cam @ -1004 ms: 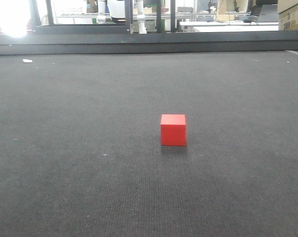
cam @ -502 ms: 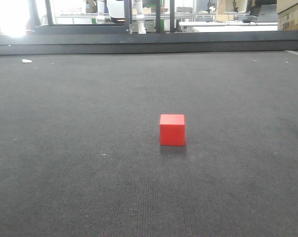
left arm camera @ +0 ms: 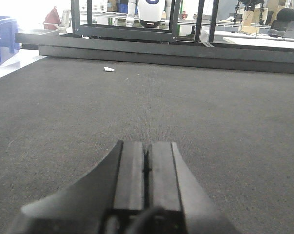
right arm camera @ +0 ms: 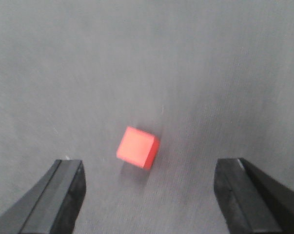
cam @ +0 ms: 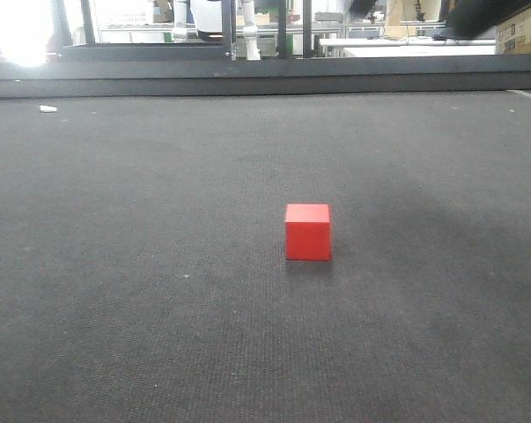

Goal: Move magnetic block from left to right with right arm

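The magnetic block is to move from left to right, so the robot's right gripper will next grab it by its red cube body (cam: pixel 307 231).
The magnetic block (cam: pixel 308 232), a small red cube, rests on the dark grey mat in the front view, a little right of centre. From above, the right wrist view shows the magnetic block (right arm camera: pixel 137 147) lying free on the mat, ahead of my right gripper (right arm camera: pixel 149 168) and between the lines of its wide-open fingers (right arm camera: pixel 64 190). A blurred dark piece of the right arm (cam: pixel 476 13) shows at the top right of the front view. My left gripper (left arm camera: pixel 147 146) is shut with nothing in it, low over the mat, away from the block.
The grey mat (cam: pixel 159 308) covers the whole table. A dark rail (cam: pixel 247 79) runs along its far edge. A small white scrap (cam: pixel 48 108) lies at the far left. A blue bin (left arm camera: pixel 1 39) stands off the mat's left side.
A dark blurred part of the right arm has come into the top right of the front view, and a shadow has spread on the mat right of the block. The block has stayed put.
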Controlling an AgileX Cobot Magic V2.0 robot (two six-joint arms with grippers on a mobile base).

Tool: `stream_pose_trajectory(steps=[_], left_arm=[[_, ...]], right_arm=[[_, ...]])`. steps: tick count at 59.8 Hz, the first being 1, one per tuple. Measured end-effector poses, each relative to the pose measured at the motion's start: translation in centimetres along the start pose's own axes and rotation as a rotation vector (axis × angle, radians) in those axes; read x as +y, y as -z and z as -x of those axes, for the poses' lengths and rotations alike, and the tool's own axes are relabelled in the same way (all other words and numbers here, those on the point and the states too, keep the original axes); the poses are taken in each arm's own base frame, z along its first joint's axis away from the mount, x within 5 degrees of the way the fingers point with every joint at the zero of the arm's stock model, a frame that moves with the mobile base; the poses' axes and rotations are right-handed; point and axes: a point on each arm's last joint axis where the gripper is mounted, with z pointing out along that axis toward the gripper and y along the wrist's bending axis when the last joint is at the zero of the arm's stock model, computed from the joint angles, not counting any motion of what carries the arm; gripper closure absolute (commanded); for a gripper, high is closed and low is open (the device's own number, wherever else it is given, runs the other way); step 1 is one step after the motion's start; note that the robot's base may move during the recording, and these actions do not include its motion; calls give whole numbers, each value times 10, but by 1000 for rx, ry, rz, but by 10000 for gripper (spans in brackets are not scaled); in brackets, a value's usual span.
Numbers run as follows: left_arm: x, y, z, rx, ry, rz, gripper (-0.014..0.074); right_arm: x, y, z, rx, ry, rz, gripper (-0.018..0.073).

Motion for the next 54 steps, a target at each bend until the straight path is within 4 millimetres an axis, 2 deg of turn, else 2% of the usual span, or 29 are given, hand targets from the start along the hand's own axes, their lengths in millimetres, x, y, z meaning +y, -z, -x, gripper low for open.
stream_pose_trajectory(steps=[10,25,38,54], left_arm=[[0,0,0,0,0,0,713],[0,0,0,0,0,0,713],[0,0,0,0,0,0,713],[0,0,0,0,0,0,713]], right_arm=[[26,-39,4,155,-43,-116,-74],[58,-83,9,218,-78,-164,-74],[56,-113,0,287,-105,-272,-74],[53,-134,-8,325,-115,-322,-74]])
